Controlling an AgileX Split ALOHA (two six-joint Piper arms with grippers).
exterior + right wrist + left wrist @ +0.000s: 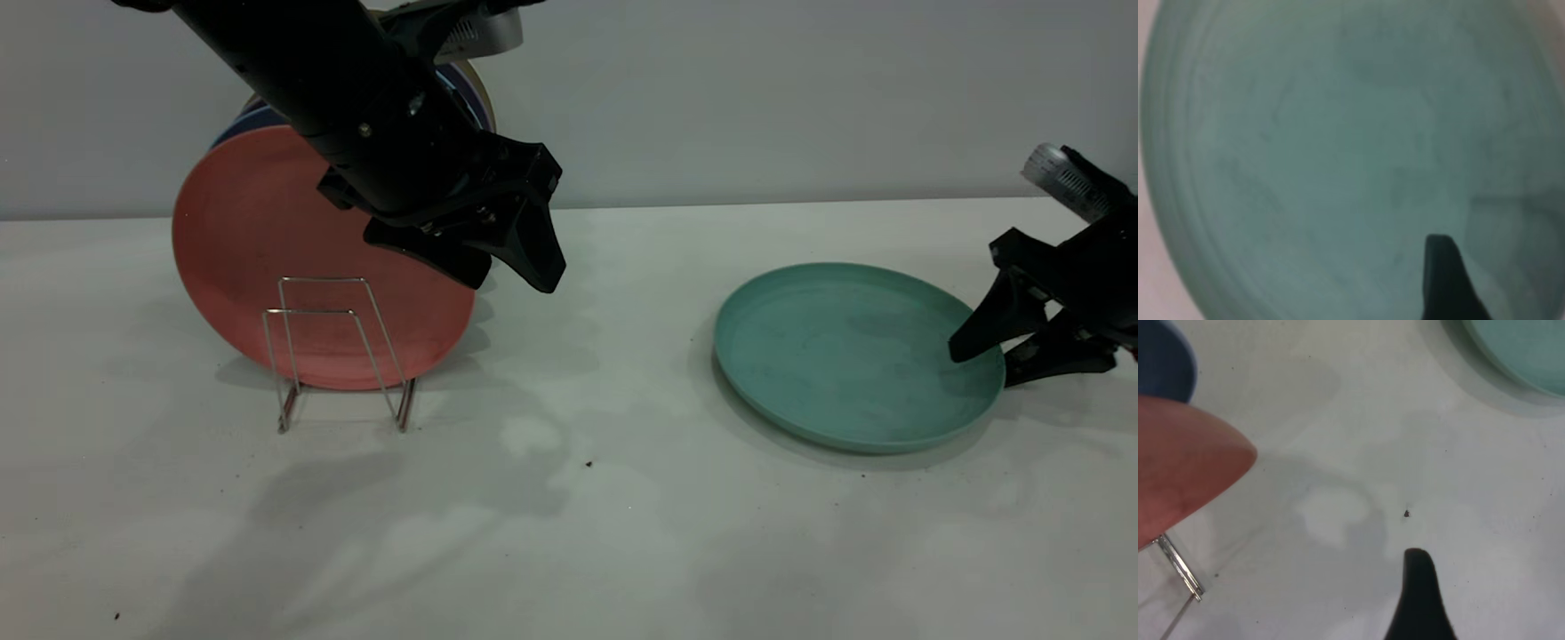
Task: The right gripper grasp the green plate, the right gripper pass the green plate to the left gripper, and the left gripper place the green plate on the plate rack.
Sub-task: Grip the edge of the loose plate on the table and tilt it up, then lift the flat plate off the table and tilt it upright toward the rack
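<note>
My left gripper grabs the green plate by its rim (723, 320) next, to set the plate on the plate rack (311, 312).
The green plate (845, 356) lies flat on the white table at the right; it also fills the right wrist view (1325, 153) and shows at a corner of the left wrist view (1518, 353). My right gripper (982, 364) is open at the plate's right rim, with one finger over the plate's inside and the other low outside the rim. One of its fingertips (1441, 280) shows above the plate. My left gripper (511, 280) is open and empty, hanging above the table just right of the plate rack (311, 312). One of its fingertips (1418, 600) shows over bare table.
A salmon-pink plate (267, 240) stands upright in the rack, with dark blue plates (240, 129) behind it. The front wire loops hold nothing. The pink plate (1178, 473) and a rack wire (1181, 570) show in the left wrist view. Bare table lies between rack and green plate.
</note>
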